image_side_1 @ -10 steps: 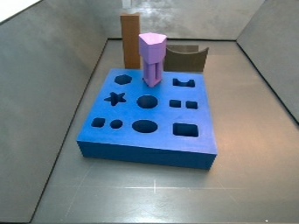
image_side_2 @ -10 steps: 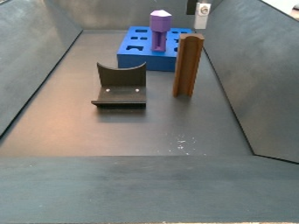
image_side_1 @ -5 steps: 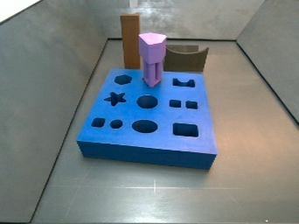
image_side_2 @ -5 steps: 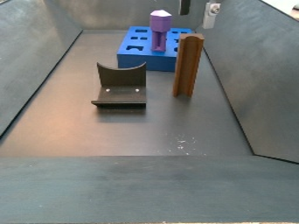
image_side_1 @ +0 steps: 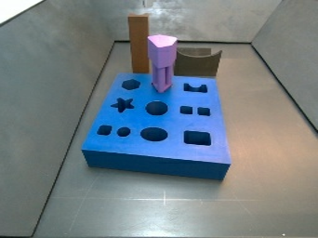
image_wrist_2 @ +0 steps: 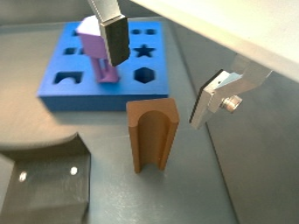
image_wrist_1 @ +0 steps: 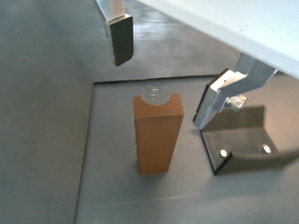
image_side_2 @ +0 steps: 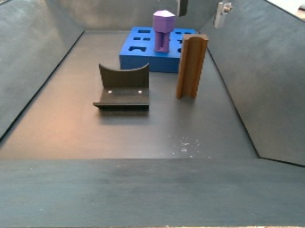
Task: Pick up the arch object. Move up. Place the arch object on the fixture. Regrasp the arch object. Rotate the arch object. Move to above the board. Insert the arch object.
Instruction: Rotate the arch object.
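Note:
The gripper needs to grab the arch object by its notched upper part (image_wrist_1: 158, 109) next, so that it can then lift the arch object toward the blue board.
The arch object (image_wrist_1: 158, 131) is a reddish-brown bar standing upright on the grey floor, seen in both side views (image_side_1: 139, 39) (image_side_2: 191, 67). Its top end has a scooped notch (image_wrist_2: 152, 109). My gripper (image_wrist_1: 163, 92) hangs open above that top end, one finger (image_wrist_1: 119, 39) on each side and well clear of it, nothing between them. In a side view only a small part of the gripper (image_side_2: 224, 9) shows at the picture's edge. The fixture (image_side_2: 123, 86) (image_wrist_1: 239, 136) stands on the floor beside the arch object. The blue board (image_side_1: 155, 144) (image_wrist_2: 105, 83) lies beyond.
A purple faceted peg (image_side_1: 163, 60) (image_side_2: 163, 27) stands upright in the board, near the arch object. Grey walls close in the floor on the sides and back.
In a side view the visible part of the gripper has shifted slightly sideways along the top edge. The arch object, fixture and board have not moved.

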Controlling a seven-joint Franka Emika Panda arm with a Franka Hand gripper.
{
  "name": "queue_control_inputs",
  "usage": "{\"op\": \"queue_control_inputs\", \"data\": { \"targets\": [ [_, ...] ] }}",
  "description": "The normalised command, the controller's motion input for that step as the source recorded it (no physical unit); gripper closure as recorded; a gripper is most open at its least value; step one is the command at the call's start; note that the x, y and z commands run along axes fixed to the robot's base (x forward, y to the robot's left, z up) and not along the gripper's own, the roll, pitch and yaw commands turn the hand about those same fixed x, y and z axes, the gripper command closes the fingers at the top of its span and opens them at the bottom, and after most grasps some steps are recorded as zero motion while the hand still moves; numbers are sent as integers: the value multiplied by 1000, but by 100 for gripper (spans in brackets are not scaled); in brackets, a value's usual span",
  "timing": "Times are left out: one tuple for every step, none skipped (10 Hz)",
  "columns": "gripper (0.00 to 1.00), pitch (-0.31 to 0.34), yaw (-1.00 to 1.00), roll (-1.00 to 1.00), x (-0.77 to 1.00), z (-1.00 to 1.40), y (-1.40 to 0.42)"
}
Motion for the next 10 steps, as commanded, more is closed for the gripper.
{"op": "queue_control_inputs", "data": {
  "targets": [
    [0,23,1000,-37,21,-5,-3],
    [0,25,1000,-41,21,-5,-3],
    [0,28,1000,-45,22,-4,-3],
    [0,31,1000,-50,22,-4,-3],
    [0,33,1000,-54,22,-4,-3],
    [0,38,1000,-63,22,-4,-3],
    [0,43,1000,-71,23,-3,-3],
    [0,52,1000,-86,23,-3,-3],
    [0,59,1000,-97,23,-3,-3],
    [0,77,974,-126,24,-2,-2]
  ]
}}
